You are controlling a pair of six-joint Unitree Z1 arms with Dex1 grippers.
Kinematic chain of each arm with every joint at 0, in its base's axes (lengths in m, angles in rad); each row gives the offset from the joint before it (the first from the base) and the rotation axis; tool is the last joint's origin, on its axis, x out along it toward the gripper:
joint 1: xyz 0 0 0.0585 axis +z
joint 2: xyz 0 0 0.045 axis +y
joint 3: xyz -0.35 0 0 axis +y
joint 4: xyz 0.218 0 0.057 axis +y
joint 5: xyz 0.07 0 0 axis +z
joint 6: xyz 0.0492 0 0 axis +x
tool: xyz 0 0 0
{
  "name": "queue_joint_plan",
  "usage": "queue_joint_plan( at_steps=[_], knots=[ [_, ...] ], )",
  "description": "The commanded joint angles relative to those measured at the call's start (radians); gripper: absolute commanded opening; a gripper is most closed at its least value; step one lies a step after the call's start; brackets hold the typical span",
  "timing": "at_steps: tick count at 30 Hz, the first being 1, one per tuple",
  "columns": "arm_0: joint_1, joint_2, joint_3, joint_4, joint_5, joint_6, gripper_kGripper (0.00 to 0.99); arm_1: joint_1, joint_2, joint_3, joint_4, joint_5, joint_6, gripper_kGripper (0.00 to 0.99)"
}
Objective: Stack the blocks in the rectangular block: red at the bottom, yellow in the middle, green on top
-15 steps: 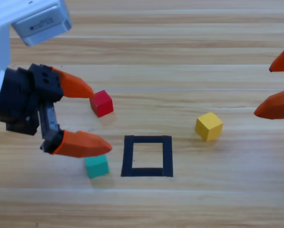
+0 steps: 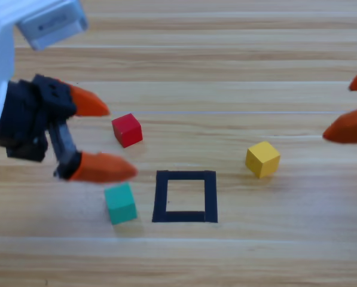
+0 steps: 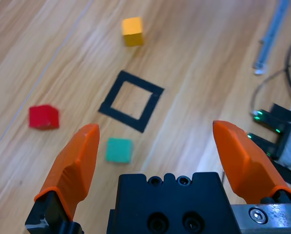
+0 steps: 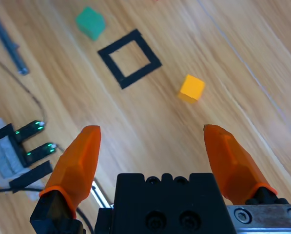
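I should grab the red cube next with my left gripper, by its opposite sides. Its top then stays free for the yellow cube (image 2: 262, 158) (image 3: 132, 31).
The red cube (image 2: 127, 130) sits left of centre, with the teal-green cube (image 2: 120, 203) nearer the front and the yellow cube (image 2: 262, 158) to the right. Between them lies the black tape square (image 2: 161, 197), its wood centre bare. My left gripper (image 2: 122, 140) hovers open at the left, one jaw tip near the red cube and the other above the green cube, holding nothing. The left wrist view shows the red cube (image 3: 43, 117), green cube (image 3: 119, 149), tape square (image 3: 120, 120) and yellow cube (image 3: 132, 31) ahead. My right gripper (image 2: 338, 112) waits open at the right edge.
On the table, towards its front side, a black device with green lights (image 3: 277, 136) (image 4: 18, 146) and thin cables show in both wrist views. A grey rod (image 3: 272, 34) (image 4: 6, 41) lies near them.
My left gripper has shifted a little back and to the left, uncovering the whole green cube. The right gripper has drawn slightly farther towards the right edge. The cubes have not moved.
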Motion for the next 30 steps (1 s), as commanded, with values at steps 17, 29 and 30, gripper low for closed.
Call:
queue_joint_plan(
  at_steps=[17, 29, 30],
  knots=[
    [0.304, 0.493, -0.459, 0.424, 0.264, -0.722, 0.99, 0.026, 0.493, -0.14, -0.051, -0.272, 0.135, 0.93],
    [0.341, 0.751, -0.746, 0.625, 0.193, -0.968, 0.99, 0.014, 0.681, -0.186, -0.085, -0.272, 0.135, 0.93],
    [0.344, 0.761, -0.758, 0.625, 0.179, -0.978, 0.99, 0.013, 0.687, -0.189, -0.085, -0.272, 0.136, 0.928]
  ],
)
